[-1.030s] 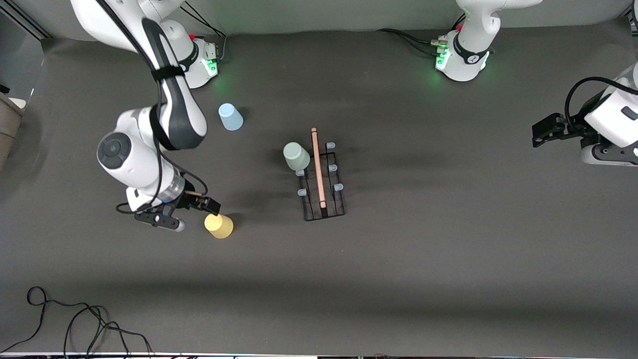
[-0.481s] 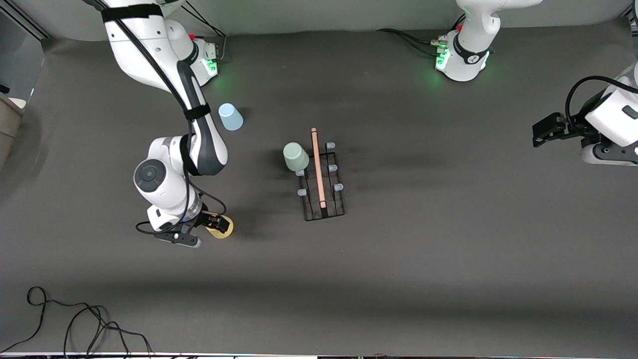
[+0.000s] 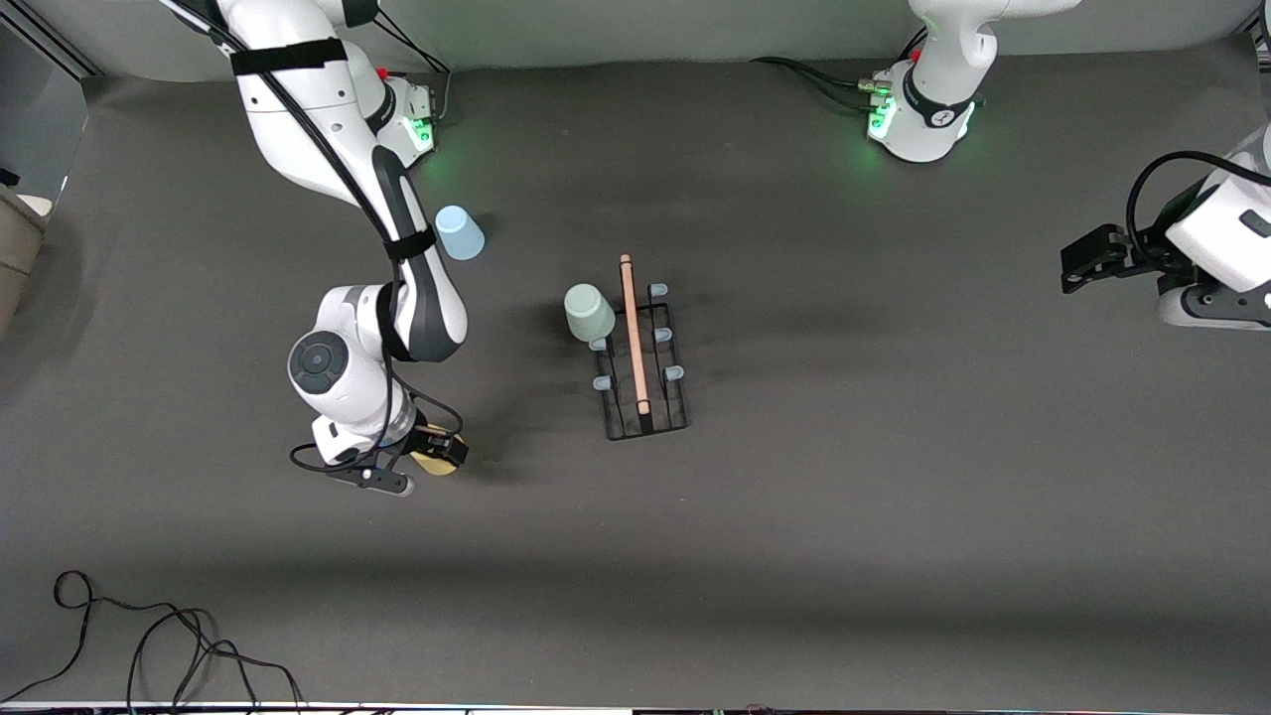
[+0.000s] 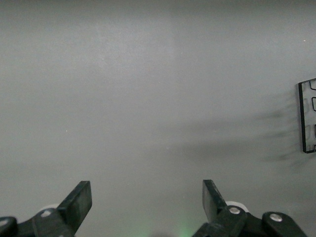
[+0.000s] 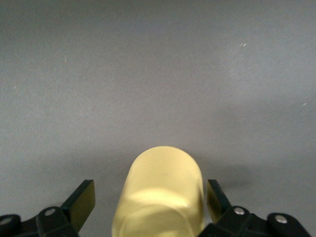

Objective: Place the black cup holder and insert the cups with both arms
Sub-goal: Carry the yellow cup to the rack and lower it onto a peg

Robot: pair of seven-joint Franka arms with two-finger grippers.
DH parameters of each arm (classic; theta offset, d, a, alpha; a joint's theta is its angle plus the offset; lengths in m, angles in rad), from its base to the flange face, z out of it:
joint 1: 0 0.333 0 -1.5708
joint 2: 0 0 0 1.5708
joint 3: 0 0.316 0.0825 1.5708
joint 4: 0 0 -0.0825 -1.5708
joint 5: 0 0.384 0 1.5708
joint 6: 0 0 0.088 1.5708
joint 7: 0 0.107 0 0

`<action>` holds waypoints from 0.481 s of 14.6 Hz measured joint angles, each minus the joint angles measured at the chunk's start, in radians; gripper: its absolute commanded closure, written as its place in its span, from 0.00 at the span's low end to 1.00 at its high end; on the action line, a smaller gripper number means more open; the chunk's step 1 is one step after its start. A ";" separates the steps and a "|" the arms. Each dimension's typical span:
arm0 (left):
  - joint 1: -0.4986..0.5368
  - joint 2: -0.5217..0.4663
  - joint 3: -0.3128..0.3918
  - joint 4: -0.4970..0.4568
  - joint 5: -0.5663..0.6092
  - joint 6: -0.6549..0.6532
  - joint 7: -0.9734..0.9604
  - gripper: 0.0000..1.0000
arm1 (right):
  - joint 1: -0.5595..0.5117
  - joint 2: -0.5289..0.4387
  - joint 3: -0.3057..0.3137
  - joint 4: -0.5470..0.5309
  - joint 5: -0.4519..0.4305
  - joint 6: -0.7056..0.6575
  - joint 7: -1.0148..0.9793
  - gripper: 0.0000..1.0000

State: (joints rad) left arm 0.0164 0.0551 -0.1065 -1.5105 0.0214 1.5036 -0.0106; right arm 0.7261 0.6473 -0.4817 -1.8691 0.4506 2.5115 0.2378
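I will fit the yellow cup onto the black cup holder (image 3: 645, 397), so my right gripper will next grab the cup by its side (image 3: 436, 465).
The black cup holder (image 3: 645, 397) stands mid-table, its wooden rod handle (image 3: 633, 333) on top. A grey-green cup (image 3: 590, 311) sits on one of its prongs, on the side toward the right arm's end. A light blue cup (image 3: 459, 232) stands on the table close to the right arm's base. My right gripper (image 3: 437, 452) is down at the yellow cup (image 3: 434, 465), which it mostly hides in the front view. In the right wrist view the yellow cup (image 5: 163, 192) fills the gap of the open right gripper (image 5: 149, 193), a finger on each side. My left gripper (image 3: 1082, 260) waits open and empty at the left arm's end of the table; the left wrist view also shows it (image 4: 147, 195).
Loose black cables (image 3: 149, 645) lie at the table's near corner on the right arm's end. A dark framed thing (image 4: 307, 116) shows at the edge of the left wrist view. The grey mat (image 3: 844, 516) is bare around the holder.
The right arm has lowered its gripper onto the yellow cup, from above it to straddling it. The left arm, the holder and the other two cups have not moved.
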 measured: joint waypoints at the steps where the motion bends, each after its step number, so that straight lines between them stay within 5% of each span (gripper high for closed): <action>1: 0.000 0.000 0.000 0.000 0.000 0.000 0.000 0.00 | 0.000 0.000 0.006 0.000 0.000 -0.003 0.000 0.25; 2: 0.000 0.000 0.000 0.000 0.000 0.000 0.000 0.00 | 0.000 0.000 0.008 0.000 0.001 -0.005 0.000 0.67; 3: 0.000 0.000 0.000 0.000 0.000 0.000 0.000 0.00 | 0.000 0.000 0.009 0.001 0.001 -0.009 -0.001 0.96; 7: 0.000 0.000 0.000 0.000 0.000 0.000 0.000 0.00 | 0.000 -0.013 0.002 0.016 0.002 -0.051 -0.002 1.00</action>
State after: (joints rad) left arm 0.0164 0.0551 -0.1065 -1.5105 0.0211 1.5036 -0.0106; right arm 0.7257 0.6344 -0.4798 -1.8530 0.4524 2.4610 0.2363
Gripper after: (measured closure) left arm 0.000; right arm 0.313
